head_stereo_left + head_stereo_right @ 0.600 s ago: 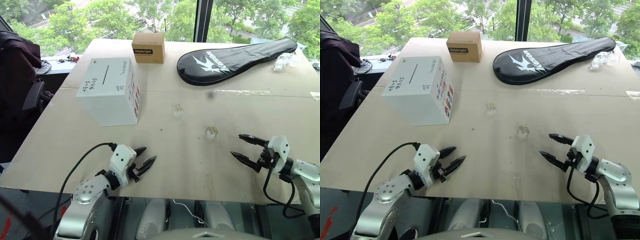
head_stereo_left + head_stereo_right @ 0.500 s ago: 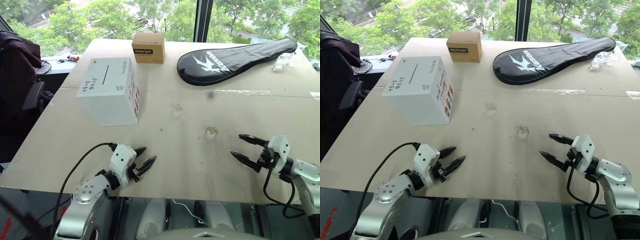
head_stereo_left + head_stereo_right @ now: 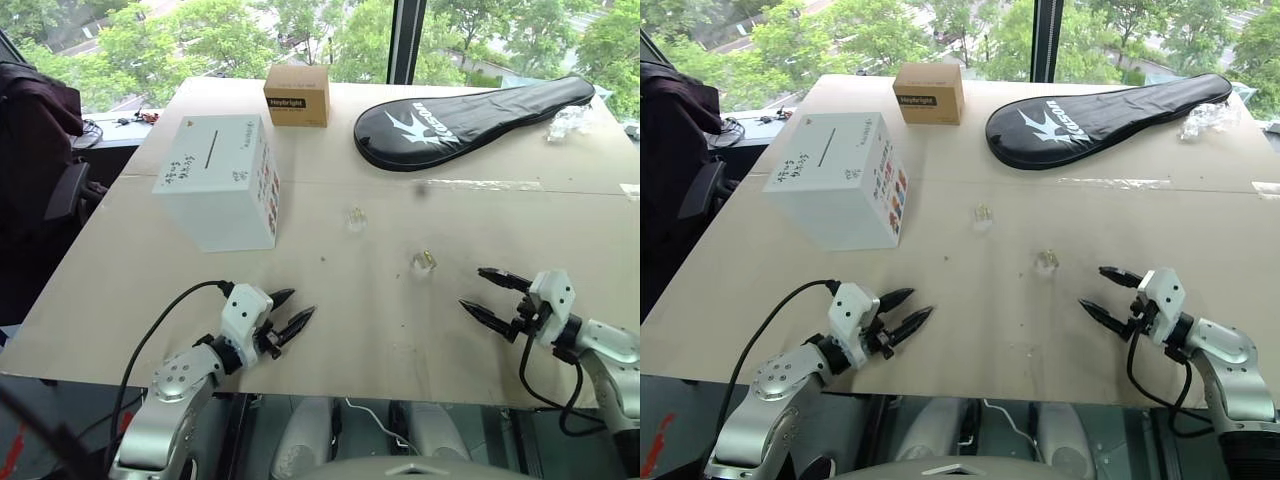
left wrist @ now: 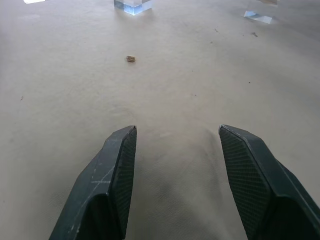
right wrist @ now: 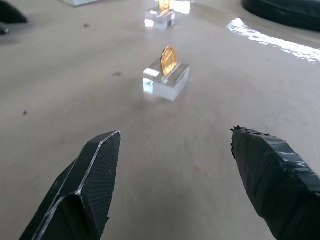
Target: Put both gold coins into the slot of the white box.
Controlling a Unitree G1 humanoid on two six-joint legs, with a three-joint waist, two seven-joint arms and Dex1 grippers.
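My right gripper grabs the near gold coin by its exposed rim above the clear block [image 3: 426, 255] next, for the white box's slot.
The white box [image 3: 222, 190] stands at the table's left, its dark slot [image 3: 211, 150] on the top face beside handwriting. Two gold coins stand upright in small clear blocks mid-table: one [image 3: 424, 262] nearer my right gripper, the other [image 3: 355, 219] farther back towards the box. In the right wrist view the near coin [image 5: 169, 61] sits straight ahead of the fingers, the far coin [image 5: 163, 5] behind it. My right gripper [image 3: 472, 288] is open, a short way right of the near coin. My left gripper [image 3: 300, 303] is open near the front edge, empty, well short of the box.
A brown Heybright carton [image 3: 297, 95] and a black racket cover [image 3: 470, 110] lie at the back. Crumpled clear plastic [image 3: 565, 122] sits at the far right. A dark chair with clothing [image 3: 40, 130] stands off the table's left side. A small brown speck [image 4: 131, 58] lies ahead of the left fingers.
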